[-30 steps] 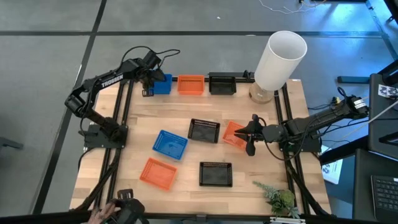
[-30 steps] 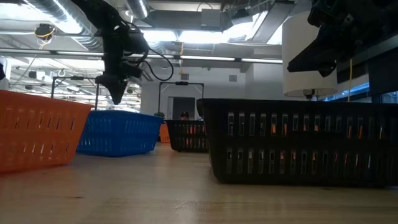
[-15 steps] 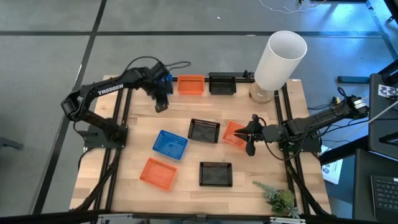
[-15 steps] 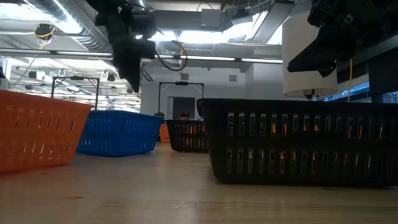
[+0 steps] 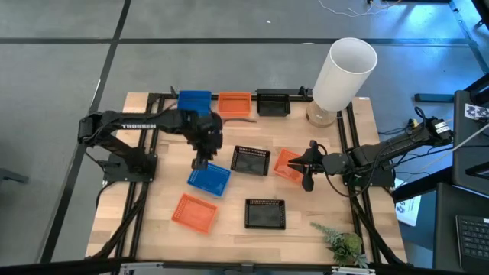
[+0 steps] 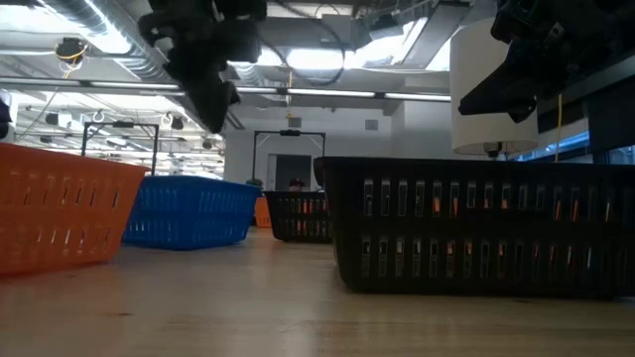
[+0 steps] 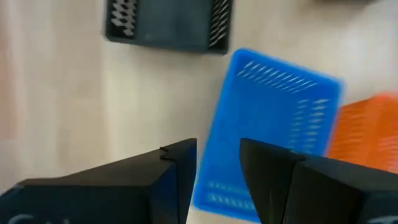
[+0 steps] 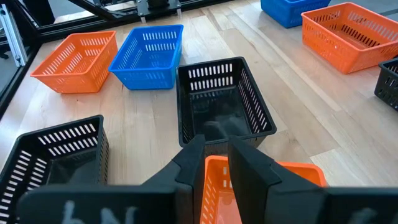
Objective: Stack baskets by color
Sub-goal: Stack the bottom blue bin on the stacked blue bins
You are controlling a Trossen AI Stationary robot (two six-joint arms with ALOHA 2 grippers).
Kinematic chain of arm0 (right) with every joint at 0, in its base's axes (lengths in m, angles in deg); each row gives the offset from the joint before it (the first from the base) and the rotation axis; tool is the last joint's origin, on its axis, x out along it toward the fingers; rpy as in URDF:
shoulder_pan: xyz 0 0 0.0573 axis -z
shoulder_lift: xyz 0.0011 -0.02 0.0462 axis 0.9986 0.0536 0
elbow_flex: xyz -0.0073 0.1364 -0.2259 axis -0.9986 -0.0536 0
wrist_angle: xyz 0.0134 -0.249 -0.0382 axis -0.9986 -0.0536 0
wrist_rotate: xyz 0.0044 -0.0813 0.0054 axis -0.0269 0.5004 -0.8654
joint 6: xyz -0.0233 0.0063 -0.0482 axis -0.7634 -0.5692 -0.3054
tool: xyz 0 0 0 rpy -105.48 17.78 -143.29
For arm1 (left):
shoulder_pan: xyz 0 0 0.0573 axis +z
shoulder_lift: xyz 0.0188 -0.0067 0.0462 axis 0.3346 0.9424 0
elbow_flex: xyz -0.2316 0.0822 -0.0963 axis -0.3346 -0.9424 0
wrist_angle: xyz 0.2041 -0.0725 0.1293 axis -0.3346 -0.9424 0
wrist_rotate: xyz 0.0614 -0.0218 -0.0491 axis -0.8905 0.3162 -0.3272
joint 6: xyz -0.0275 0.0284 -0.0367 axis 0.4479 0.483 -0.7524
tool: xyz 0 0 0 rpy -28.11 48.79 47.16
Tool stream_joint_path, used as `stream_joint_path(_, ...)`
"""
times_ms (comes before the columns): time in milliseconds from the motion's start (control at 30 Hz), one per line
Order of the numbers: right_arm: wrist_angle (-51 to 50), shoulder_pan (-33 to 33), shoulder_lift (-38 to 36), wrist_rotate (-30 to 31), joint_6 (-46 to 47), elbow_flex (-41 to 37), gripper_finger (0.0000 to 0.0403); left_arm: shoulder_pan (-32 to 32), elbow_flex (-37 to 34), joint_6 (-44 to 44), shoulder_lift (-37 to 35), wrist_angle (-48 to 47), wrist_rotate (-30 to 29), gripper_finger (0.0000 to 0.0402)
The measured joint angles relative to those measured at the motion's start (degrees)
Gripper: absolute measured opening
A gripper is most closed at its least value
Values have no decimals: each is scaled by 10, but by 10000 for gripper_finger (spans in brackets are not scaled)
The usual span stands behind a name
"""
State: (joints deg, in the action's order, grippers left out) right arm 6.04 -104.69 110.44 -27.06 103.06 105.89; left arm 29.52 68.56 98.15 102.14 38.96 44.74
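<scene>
My left gripper grabs the loose blue basket by its side's rim (image 5: 218,166) next, to stack it on the matching blue basket in the row (image 5: 194,101).
Three baskets stand in a row at the far edge: blue (image 5: 194,101), orange (image 5: 234,103), black (image 5: 273,102). Mid-table lie a blue basket (image 5: 209,178) and a black basket (image 5: 250,160). Toward the near edge lie an orange basket (image 5: 193,211) and a black basket (image 5: 265,213). My left gripper (image 5: 202,160) hangs open over the far edge of the mid-table blue basket (image 7: 273,106) and touches nothing. My right gripper (image 5: 306,164) hangs over another orange basket (image 5: 286,163) right of centre and holds nothing. My right gripper has its two fingers above the orange basket (image 8: 214,171), with no side wall between them. The fingers come from the table's right, slanting down. The basket looks turned in the high view. It rests on the table.
A tall white cylinder (image 5: 341,76) stands at the far right corner. A small green plant (image 5: 341,243) lies at the near right edge. Black frame rails (image 5: 145,145) run along both sides of the wooden top. Bare wood lies between the far row and the middle baskets.
My left gripper has swung from beside the blue basket at the far left edge toward the table's middle and near side. It has turned as it went and now hangs over the mid-table blue basket. No basket has moved.
</scene>
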Motion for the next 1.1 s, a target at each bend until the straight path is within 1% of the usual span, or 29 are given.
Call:
stream_joint_path(67, 0, 0, 0, 0, 0, 0, 70, -30, 0, 2, 7, 0, -53, 113)
stream_joint_path(133, 0, 0, 0, 0, 0, 0, 70, -49, 0, -4, 9, -3, -71, 113)
stream_joint_path(200, 0, 0, 0, 0, 0, 0, 70, -63, 1, -6, 18, 14, -86, 113)
stream_joint_path(333, -1, 0, 0, 0, 0, 0, 70, -81, 0, -2, 42, 15, -137, 113)
stream_joint_path(600, -5, 0, 0, 0, 0, 0, 70, -82, 0, 11, 112, 18, -99, 113)
stream_joint_path(733, -6, 0, 0, 0, 0, 0, 70, -83, 0, 11, 117, 22, -86, 113)
stream_joint_path(933, -5, 0, 0, 0, 0, 0, 70, -83, 0, 13, 119, 28, -85, 113)
stream_joint_path(1100, -5, 0, 0, 0, 0, 0, 70, -83, 0, 13, 138, 47, -80, 113)
